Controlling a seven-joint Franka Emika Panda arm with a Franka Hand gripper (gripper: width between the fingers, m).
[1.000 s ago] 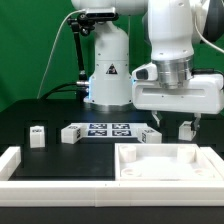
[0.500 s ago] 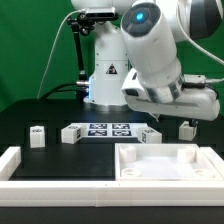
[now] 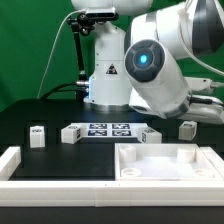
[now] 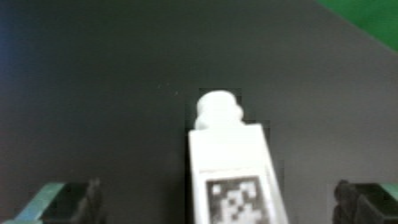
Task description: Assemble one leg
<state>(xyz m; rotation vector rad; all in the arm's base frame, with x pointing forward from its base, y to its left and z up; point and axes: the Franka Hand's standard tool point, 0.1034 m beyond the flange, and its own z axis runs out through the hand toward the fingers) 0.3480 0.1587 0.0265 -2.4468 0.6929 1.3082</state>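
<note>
My fingers are hovering short of the white leg (image 4: 235,175) with dark table between them, so my gripper should lower about 2 cm toward the leg before it closes.
Several legs, small white tagged blocks, stand in a row on the black table in the exterior view: two at the left (image 3: 37,135) (image 3: 70,133), one right of the middle (image 3: 150,136) and one at the far right (image 3: 187,129). In the wrist view one leg (image 4: 228,165) lies on the table with its round peg pointing away, between my dark fingers (image 4: 64,201). My gripper (image 4: 214,205) is open wide and touches nothing. In the exterior view the arm's bulk hides the gripper's fingers. The leg between my fingers is the one at the far right in the exterior view.
The marker board (image 3: 108,128) lies flat between the legs. The large white tray-like piece with a raised rim (image 3: 196,153) sits at the front right. A white rail (image 3: 20,160) runs along the front left. The robot base (image 3: 108,75) stands behind.
The arm has turned and tilted toward the exterior view's right. The hand and fingers, plainly seen over the right legs before, are now hidden behind the arm. No leg has moved.
</note>
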